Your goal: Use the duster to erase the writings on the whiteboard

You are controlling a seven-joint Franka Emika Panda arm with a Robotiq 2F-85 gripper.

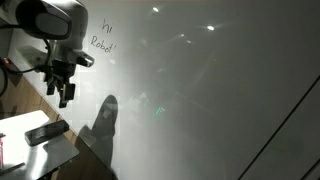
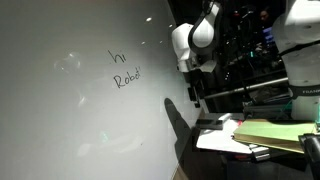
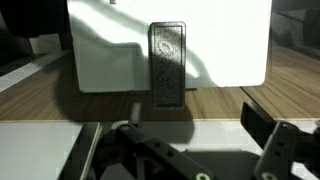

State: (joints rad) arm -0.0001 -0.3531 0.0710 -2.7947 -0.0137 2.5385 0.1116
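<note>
My gripper is going to pick up the duster point(image 1: 47, 130) by its long sides next, so the duster's bottom stays free to erase.
The whiteboard point(image 1: 200, 90) fills most of the first exterior view and about the left half of the second point(image 2: 70, 110). The writings "hi Robot" point(image 1: 103, 38) sit on it in two short lines, and they also show in an exterior view point(image 2: 123, 68). The duster point(image 1: 47, 130), a flat dark oblong block, lies on a small white tabletop point(image 1: 30, 122). In the wrist view the duster point(image 3: 167, 65) lies lengthwise on the white top. My gripper point(image 1: 65, 92) hangs above the duster, open and empty. Its fingers also show in the wrist view point(image 3: 190, 135) and in an exterior view point(image 2: 193, 97).
A thin red-tipped item point(image 1: 2, 150) lies at the tabletop's near edge. Wooden floor point(image 3: 290, 80) shows around the white top. A table with a thick green book point(image 2: 245, 135) and dark equipment racks point(image 2: 250, 50) stand beside the arm.
</note>
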